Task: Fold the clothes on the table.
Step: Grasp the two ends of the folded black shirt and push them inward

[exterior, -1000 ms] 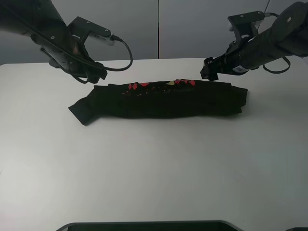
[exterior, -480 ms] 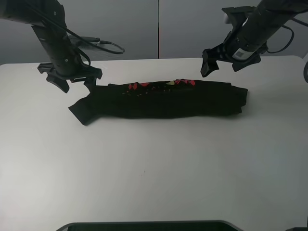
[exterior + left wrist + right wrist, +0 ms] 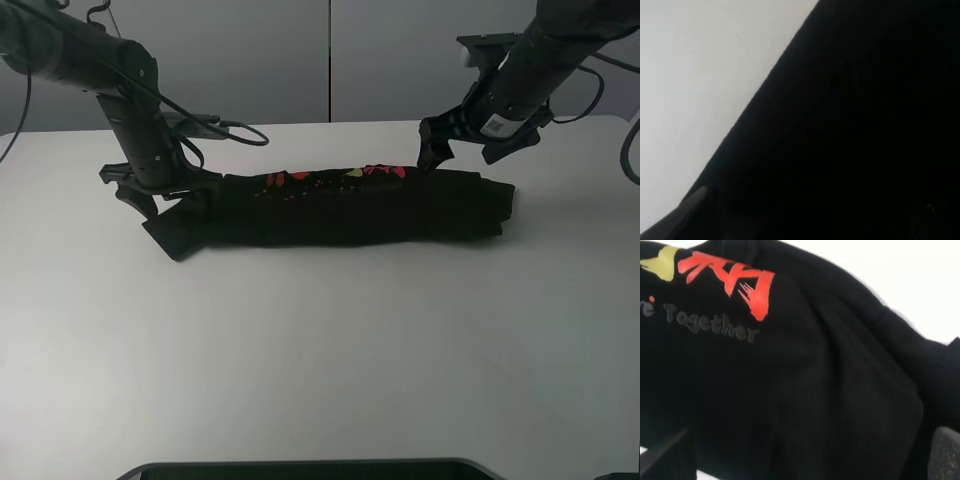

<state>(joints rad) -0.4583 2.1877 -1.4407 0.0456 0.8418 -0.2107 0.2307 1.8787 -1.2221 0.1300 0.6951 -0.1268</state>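
Next, my right gripper grabs the black garment by its end beside the red print to fold it over toward the sleeve.
A black garment with a red and yellow print lies folded into a long strip across the white table. A sleeve sticks out at its left end. My left gripper is down at that left end, jaws spread, right over the cloth; its wrist view is filled with black cloth beside bare table. My right gripper is open above the strip's far edge near the right end. Its wrist view shows the print and cloth between its fingertips.
A dark flat object lies along the table's near edge. A grey panelled wall stands behind the table. The left arm's cable loops over the far side. Bare table lies in front of the garment.
Only the left arm has come down from above the far edge onto the garment, to the left end by the sleeve; the right gripper is still above the far edge near the right end.
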